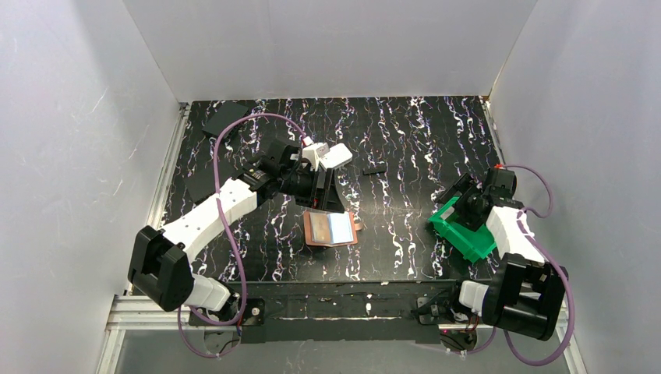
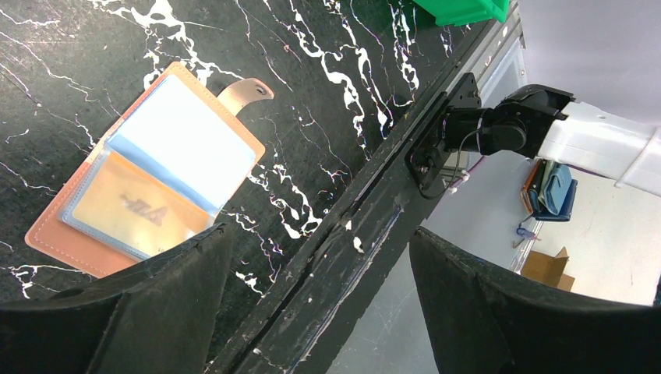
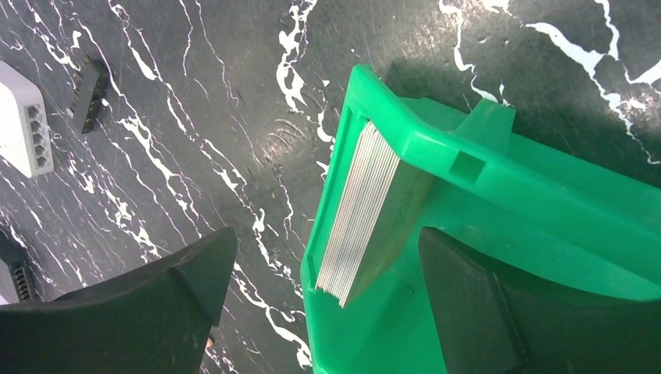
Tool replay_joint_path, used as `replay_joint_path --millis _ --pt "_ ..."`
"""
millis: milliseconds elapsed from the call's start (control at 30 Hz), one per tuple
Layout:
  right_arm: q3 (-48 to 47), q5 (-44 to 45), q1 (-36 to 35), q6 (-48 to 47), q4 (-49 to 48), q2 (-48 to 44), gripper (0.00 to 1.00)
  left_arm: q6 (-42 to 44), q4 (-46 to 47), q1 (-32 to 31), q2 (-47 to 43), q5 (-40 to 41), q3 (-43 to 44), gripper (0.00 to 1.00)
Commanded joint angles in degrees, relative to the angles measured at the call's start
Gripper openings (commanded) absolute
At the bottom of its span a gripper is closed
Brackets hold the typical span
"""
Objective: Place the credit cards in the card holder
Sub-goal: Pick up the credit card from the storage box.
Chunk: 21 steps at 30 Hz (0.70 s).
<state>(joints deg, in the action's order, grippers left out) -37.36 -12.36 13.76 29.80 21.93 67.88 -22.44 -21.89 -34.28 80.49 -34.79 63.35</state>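
The robot's right gripper needs to pick up a credit card next by its exposed edge [image 1: 447, 212], across the card's flat sides. The rest of the card then stays free to slide into the card holder [image 1: 331, 229].
The card holder [image 1: 331, 229] lies open on the black marbled table near the front middle; its orange-brown cover, snap tab and light-blue sleeves show in the left wrist view [image 2: 148, 175], with an orange card in the lower sleeve. My left gripper [image 1: 326, 196] hangs just behind it, open and empty [image 2: 316, 300]. A stack of credit cards [image 3: 360, 212] stands on edge against the wall of the green bin [image 3: 499, 226]. My right gripper [image 3: 327, 300] is open over the bin's left wall, its fingers either side of the stack, not touching. In the top view it sits above the bin [image 1: 461, 209].
The green bin [image 1: 461, 232] stands at the front right. A white rounded box [image 1: 334, 155] and a small black piece [image 1: 375, 169] lie mid-table; both show in the right wrist view [image 3: 26, 121] [image 3: 88, 95]. Dark flat sheets [image 1: 226, 121] lie at back left. White walls enclose the table.
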Motion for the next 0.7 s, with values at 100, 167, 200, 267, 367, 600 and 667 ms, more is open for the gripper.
replay_joint_path --millis 100,167,200,267,367,600,667 --pt "0.9 -0.5 0.1 1.1 -5.3 0.6 0.93 1.2 -1.0 0.1 -0.2 -0.7 0.0 0.83" --pt "0.7 -1.1 0.1 1.2 -5.7 0.9 0.9 1.3 -1.0 0.0 -0.1 -0.7 0.0 0.83" --pt "0.6 -1.3 0.1 1.4 -5.9 1.0 0.89 1.2 -1.0 0.1 -0.1 -0.7 0.0 0.83" --pt "0.7 -1.9 0.1 1.6 -6.6 0.9 0.87 1.3 -1.0 0.1 0.0 -0.7 0.0 0.83" --pt "0.6 -2.3 0.1 1.9 -7.3 0.5 0.85 1.3 -1.0 0.1 0.2 -0.8 0.0 0.83" --pt "0.6 -2.4 0.1 2.2 -7.6 0.1 0.76 1.4 -1.0 0.1 0.4 -0.9 0.1 0.83" --pt "0.6 -2.2 0.1 2.4 -7.6 0.1 0.71 1.4 -1.0 0.1 0.5 -0.9 0.1 0.83"
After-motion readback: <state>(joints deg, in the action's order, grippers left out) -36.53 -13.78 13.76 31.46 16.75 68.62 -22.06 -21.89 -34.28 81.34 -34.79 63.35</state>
